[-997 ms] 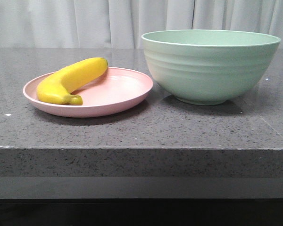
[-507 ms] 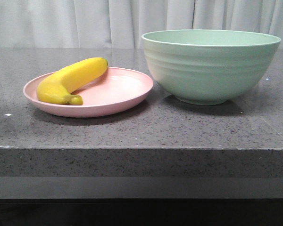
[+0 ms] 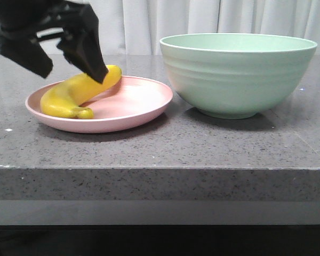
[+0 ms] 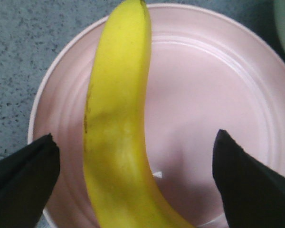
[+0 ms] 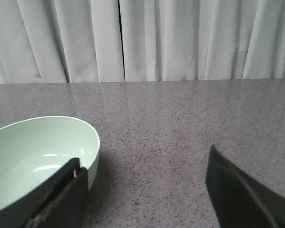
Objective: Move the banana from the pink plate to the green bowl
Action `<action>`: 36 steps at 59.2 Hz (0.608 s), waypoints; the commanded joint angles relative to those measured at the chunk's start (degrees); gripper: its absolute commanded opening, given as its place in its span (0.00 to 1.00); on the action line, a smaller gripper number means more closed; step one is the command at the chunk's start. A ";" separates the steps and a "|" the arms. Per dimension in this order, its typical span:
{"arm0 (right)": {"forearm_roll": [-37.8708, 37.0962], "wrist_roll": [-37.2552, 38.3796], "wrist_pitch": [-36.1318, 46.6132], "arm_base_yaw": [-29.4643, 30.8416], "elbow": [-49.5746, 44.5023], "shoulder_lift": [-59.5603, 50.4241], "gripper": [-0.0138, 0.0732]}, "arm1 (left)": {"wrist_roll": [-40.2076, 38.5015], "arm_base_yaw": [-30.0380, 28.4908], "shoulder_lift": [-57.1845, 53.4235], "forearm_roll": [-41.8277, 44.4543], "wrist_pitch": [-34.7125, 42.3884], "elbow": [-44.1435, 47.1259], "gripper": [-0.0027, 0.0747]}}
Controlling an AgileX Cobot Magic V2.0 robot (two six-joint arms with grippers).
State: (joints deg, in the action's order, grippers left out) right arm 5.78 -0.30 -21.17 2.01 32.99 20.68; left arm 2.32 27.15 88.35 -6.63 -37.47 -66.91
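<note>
My left gripper's fingers are above the banana's upper side [image 3: 74, 85] and would miss now; they should lower, then close.
The yellow banana [image 3: 77, 93] lies across the left side of the pink plate [image 3: 133, 104], its stubby tip toward the front. My left gripper [image 3: 74, 74] hangs just above it, open, with one black finger on each side of the fruit. In the left wrist view the banana [image 4: 116, 118] runs between the spread fingers [image 4: 23, 180] over the plate [image 4: 204, 95], nearer one finger and touched by neither. The green bowl [image 3: 237, 74] stands to the right of the plate. My right gripper [image 5: 147, 190] is open over bare counter beside the bowl [image 5: 33, 156]; the front view does not show it.
Plate and bowl stand on a grey speckled stone counter [image 3: 165, 144] whose front edge runs below them. A white curtain [image 5: 142, 38] hangs behind the counter. A narrow gap separates the plate's rim from the bowl's base.
My left gripper has come into the front view from the upper left and dropped over the banana. Banana, plate and bowl have not moved.
</note>
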 commanded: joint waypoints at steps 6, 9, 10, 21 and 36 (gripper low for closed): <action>-0.05 -0.45 4.41 0.19 2.00 0.92 0.78 | -0.27 0.45 1.10 -0.71 2.49 -2.18 0.84; -0.05 -0.45 4.41 0.19 2.00 0.92 0.78 | -0.27 0.45 1.45 -0.71 2.49 -2.18 0.84; -0.05 -0.45 4.41 0.19 2.00 0.92 0.78 | -0.27 0.45 1.63 -0.71 2.62 -2.18 0.84; -0.05 -0.45 4.41 0.19 2.00 0.92 0.78 | -0.27 0.45 2.22 -0.71 2.74 -2.18 0.78; -0.05 -0.45 4.41 0.19 2.00 0.92 0.78 | -0.27 0.45 3.09 -0.71 2.90 -2.18 0.44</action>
State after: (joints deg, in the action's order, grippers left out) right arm 5.78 -0.30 -21.19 2.01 32.99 20.68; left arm 2.32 27.15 93.42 -6.63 -37.25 -67.18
